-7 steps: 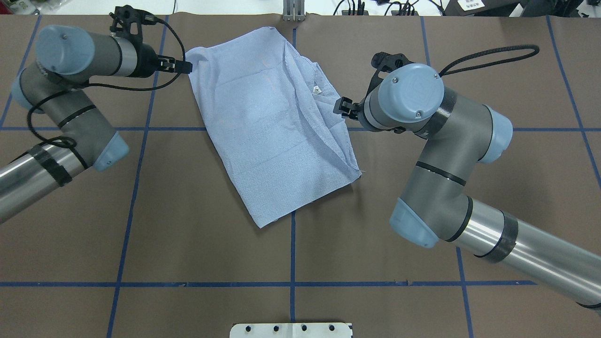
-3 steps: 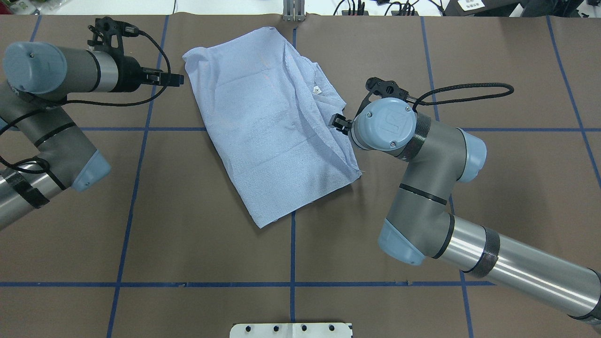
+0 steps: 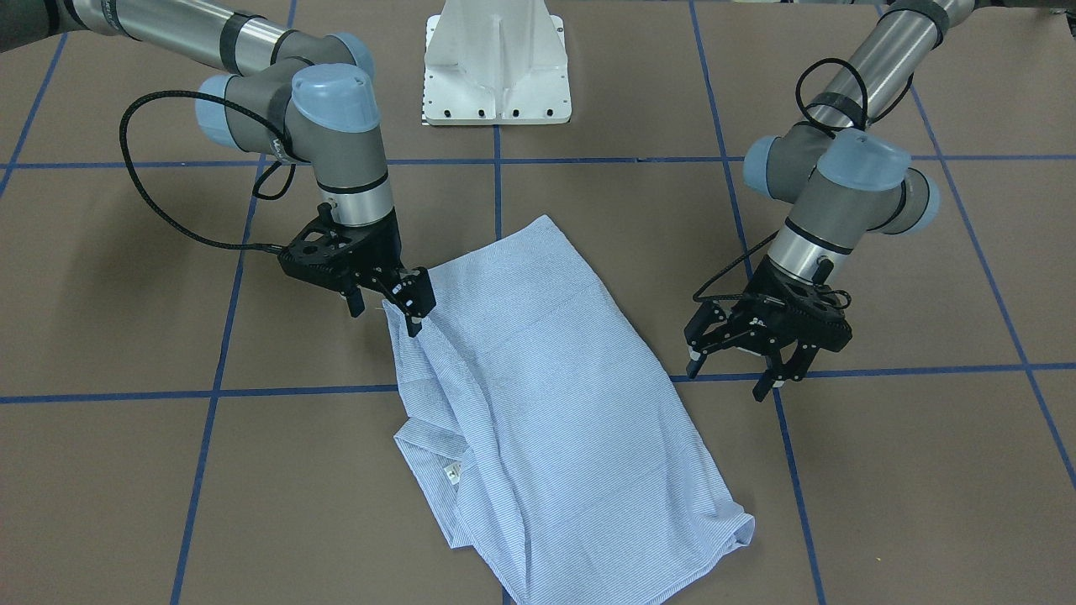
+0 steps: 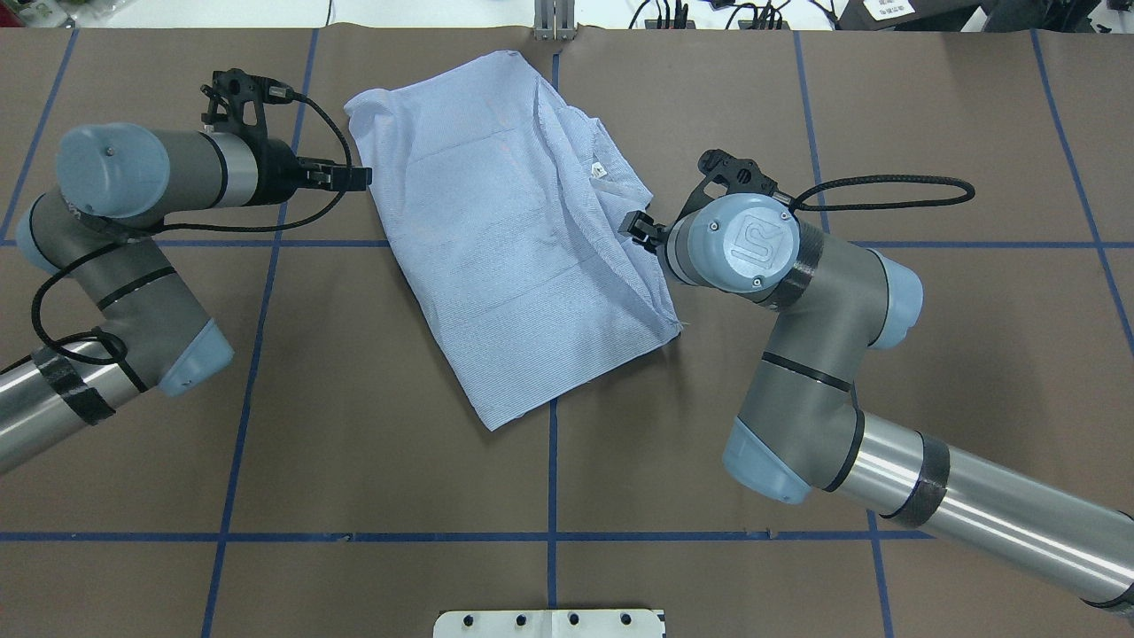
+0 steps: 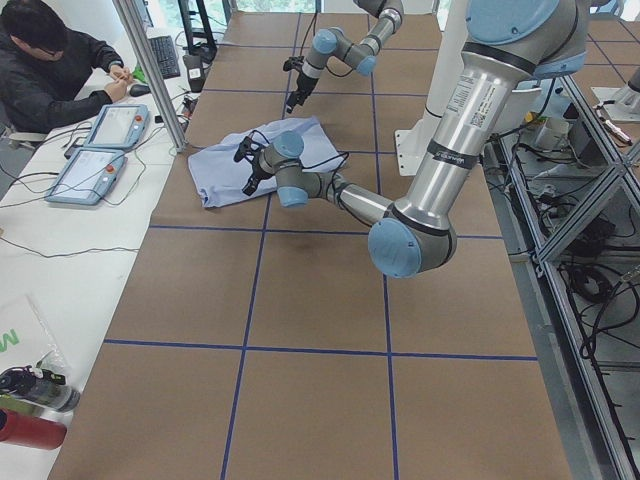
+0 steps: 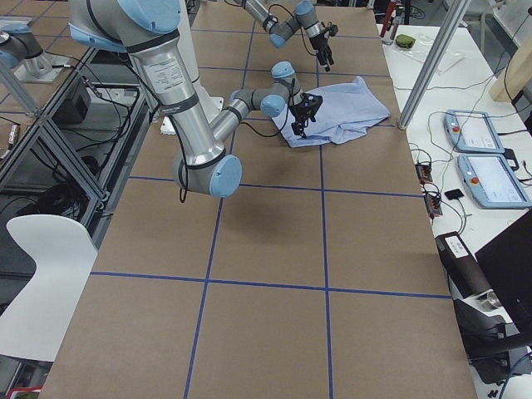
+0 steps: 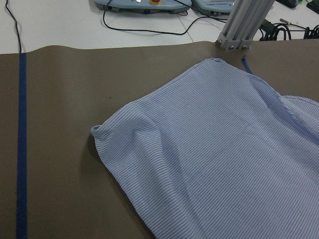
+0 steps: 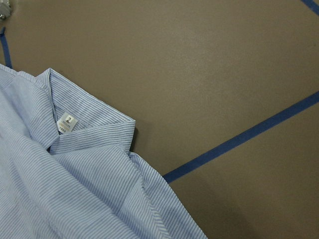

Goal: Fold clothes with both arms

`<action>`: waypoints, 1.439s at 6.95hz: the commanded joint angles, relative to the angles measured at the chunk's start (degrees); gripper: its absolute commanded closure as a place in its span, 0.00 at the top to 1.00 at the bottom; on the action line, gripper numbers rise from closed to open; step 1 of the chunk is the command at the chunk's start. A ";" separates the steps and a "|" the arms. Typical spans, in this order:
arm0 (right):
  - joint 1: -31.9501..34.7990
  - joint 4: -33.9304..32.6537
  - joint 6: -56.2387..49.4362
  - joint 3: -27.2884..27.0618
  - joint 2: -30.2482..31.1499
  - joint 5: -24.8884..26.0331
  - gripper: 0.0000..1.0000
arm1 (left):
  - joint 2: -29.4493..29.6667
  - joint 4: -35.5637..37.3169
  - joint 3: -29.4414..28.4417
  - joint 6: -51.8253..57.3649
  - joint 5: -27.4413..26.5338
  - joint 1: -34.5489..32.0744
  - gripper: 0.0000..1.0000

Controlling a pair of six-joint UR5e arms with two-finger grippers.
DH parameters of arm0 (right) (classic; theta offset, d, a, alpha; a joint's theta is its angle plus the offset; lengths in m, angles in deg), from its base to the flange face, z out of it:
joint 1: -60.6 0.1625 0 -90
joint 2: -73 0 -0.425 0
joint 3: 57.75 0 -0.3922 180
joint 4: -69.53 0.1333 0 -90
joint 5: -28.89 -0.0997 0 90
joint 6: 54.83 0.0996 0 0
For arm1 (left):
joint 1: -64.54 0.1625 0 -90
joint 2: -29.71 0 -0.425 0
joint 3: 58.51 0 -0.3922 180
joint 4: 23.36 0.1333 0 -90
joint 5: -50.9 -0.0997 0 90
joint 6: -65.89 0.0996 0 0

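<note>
A loose fold (image 3: 472, 395) stands up along the shirt's collar side while the shirt's body lies flat, so my right gripper needs to grab the shirt fold's corner end (image 3: 418, 331) next.
The light blue striped shirt (image 4: 505, 248) lies folded into a slanted rectangle at the table's far middle in the top view, the near middle in the front view (image 3: 546, 403). Its collar with the white neck label (image 8: 66, 122) is on the robot's right side. My right gripper (image 3: 387, 313) stands over the shirt's right edge, near the collar, fingers apart; it shows at that edge in the overhead view (image 4: 633, 223). My left gripper (image 3: 730, 376) is open and empty, just off the shirt's left edge (image 4: 359, 177). The left wrist view shows the shirt's far left corner (image 7: 99, 130).
The brown table cover carries blue tape grid lines (image 4: 551, 496). The white pedestal base (image 3: 496, 59) sits at the robot's edge. An aluminium post (image 4: 554, 22) stands at the far edge. An operator (image 5: 50, 70) and teach pendants (image 5: 100, 130) are beyond it.
My left gripper drew back off the shirt's far left corner, then came in again lower along the left edge. My right gripper moved a little nearer along the right edge and its wrist turned.
</note>
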 commanded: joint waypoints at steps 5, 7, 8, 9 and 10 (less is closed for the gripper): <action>-5.33 0.24 6.65 1.31 1.12 2.40 0.94 | 0.06 -0.27 0.11 0.08 -4.77 2.69 1.00; -5.68 0.07 5.68 2.36 1.56 3.02 0.94 | -0.03 -0.27 0.81 0.08 -5.03 2.78 1.00; -5.86 0.07 4.38 2.80 1.65 3.02 0.94 | -0.03 -0.27 0.82 0.00 -5.03 2.78 1.00; -6.29 0.07 4.19 3.15 1.65 3.72 0.94 | -0.12 -0.27 0.82 -0.01 -5.03 2.78 1.00; -7.08 0.07 4.10 3.59 1.56 5.38 0.91 | -0.12 -0.27 0.82 -0.01 -5.03 2.78 1.00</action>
